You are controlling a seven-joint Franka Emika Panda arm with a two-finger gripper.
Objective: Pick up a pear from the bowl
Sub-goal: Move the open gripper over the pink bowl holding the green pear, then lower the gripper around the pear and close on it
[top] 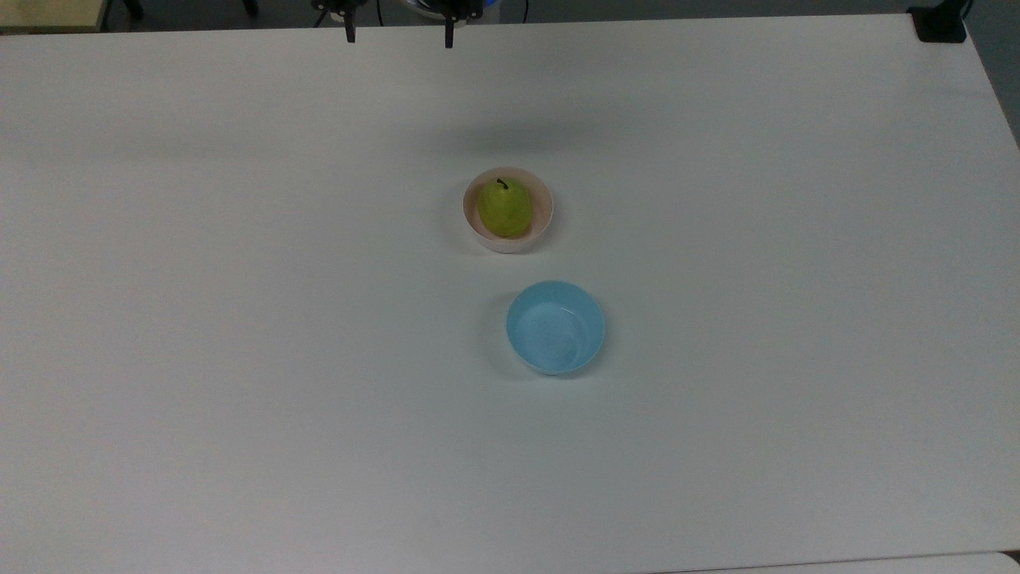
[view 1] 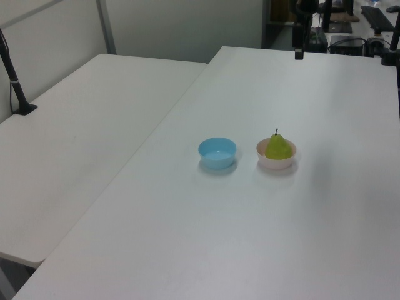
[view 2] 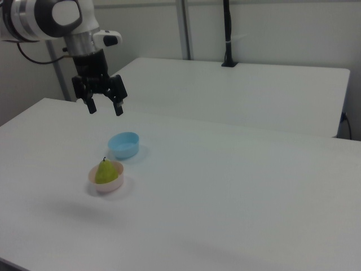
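Note:
My gripper grabs the pear point(view 1: 277, 139) around its wide body next, to pick the yellow-green pear from the pink bowl point(view 1: 275, 164).
A yellow-green pear point(top: 504, 207) point(view 1: 279, 147) point(view 2: 105, 171) with a dark stem stands upright in the pale pink bowl point(top: 542, 215) point(view 1: 275, 164) point(view 2: 105, 186) near the middle of the white table. My gripper point(view 2: 105, 107) point(top: 398, 36) hangs high above the table, open, with nothing between its fingers. In the top view only its two fingertips show at the top edge, well beyond the pink bowl. In the left view a single dark finger point(view 1: 299, 50) shows at the table's far end.
An empty light blue bowl point(top: 555, 327) point(view 1: 217, 152) point(view 2: 124, 145) sits beside the pink one. A second white table point(view 1: 87, 125) adjoins in the left view. A black post base point(top: 940, 24) stands at the top view's upper right corner.

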